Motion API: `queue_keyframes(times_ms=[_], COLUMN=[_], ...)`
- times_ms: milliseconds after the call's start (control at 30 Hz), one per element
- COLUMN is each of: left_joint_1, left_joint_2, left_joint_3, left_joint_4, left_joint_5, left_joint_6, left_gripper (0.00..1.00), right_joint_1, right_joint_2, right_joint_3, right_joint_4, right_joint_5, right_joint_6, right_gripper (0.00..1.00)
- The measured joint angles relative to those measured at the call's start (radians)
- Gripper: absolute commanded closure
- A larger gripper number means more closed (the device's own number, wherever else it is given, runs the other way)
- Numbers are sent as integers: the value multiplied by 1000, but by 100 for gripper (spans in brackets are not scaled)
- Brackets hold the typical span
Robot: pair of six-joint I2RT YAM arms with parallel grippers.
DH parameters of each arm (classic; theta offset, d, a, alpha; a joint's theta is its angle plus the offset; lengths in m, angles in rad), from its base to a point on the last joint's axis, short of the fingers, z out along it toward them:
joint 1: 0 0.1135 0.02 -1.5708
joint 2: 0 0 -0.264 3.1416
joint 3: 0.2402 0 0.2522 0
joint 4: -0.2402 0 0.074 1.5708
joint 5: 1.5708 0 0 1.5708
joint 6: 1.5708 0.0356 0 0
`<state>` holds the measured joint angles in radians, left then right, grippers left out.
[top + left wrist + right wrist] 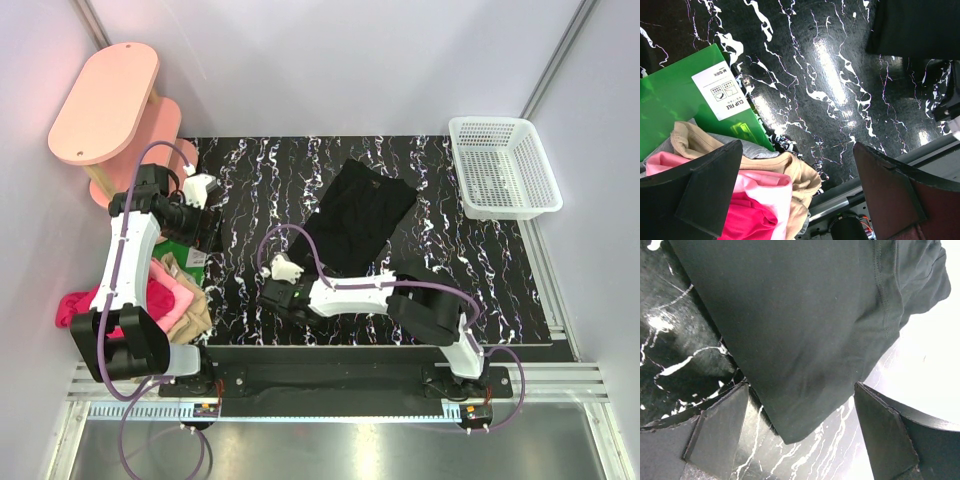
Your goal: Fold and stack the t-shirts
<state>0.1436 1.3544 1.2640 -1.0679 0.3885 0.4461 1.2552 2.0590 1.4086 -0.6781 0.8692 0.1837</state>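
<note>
The robot's right gripper should next grab the black t-shirt [365, 213] by its flat near corner. Then the robot will fold that corner over onto the rest of the t-shirt.
A black t-shirt [365, 213] lies partly folded in the middle of the marble table [480, 270]. In the right wrist view one corner of the black t-shirt [805, 340] lies flat on the table between the wide-apart fingers of my right gripper [800, 435], untouched. That open right gripper [284, 269] straddles the shirt's near corner. A pile of pink, magenta and tan t-shirts [172, 296] lies at the table's near left. My open left gripper [800, 192] hovers over the table just behind the pile [747, 220].
A flat green packet [675, 100] with a white label lies beside the pile, also the green packet [192, 257] under the left arm. A white basket [503, 165] stands at the back right. A pink three-tier stool [105, 100] stands off the back left corner.
</note>
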Motion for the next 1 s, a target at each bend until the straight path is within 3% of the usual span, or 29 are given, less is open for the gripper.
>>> queue_keyframes(times_ms=[333, 633, 867, 967, 1000], left_joint_1=[0, 0, 0, 0, 0], left_joint_2=[0, 0, 0, 0, 0], left_joint_3=[0, 0, 0, 0, 0], left_joint_4=[0, 0, 0, 0, 0], left_joint_5=[0, 0, 0, 0, 0], left_joint_6=[0, 0, -1, -1, -1], left_gripper=[1, 1, 1, 1, 1], right_joint_1=[26, -10, -71, -71, -71], right_joint_2=[65, 77, 61, 62, 63], right_joint_3=[79, 80, 37, 34, 34], right_joint_4=[1, 53, 114, 124, 129], right_joint_5=[-10, -24, -45, -68, -74], right_joint_6=[4, 27, 50, 58, 59], right_gripper=[12, 24, 43, 62, 74])
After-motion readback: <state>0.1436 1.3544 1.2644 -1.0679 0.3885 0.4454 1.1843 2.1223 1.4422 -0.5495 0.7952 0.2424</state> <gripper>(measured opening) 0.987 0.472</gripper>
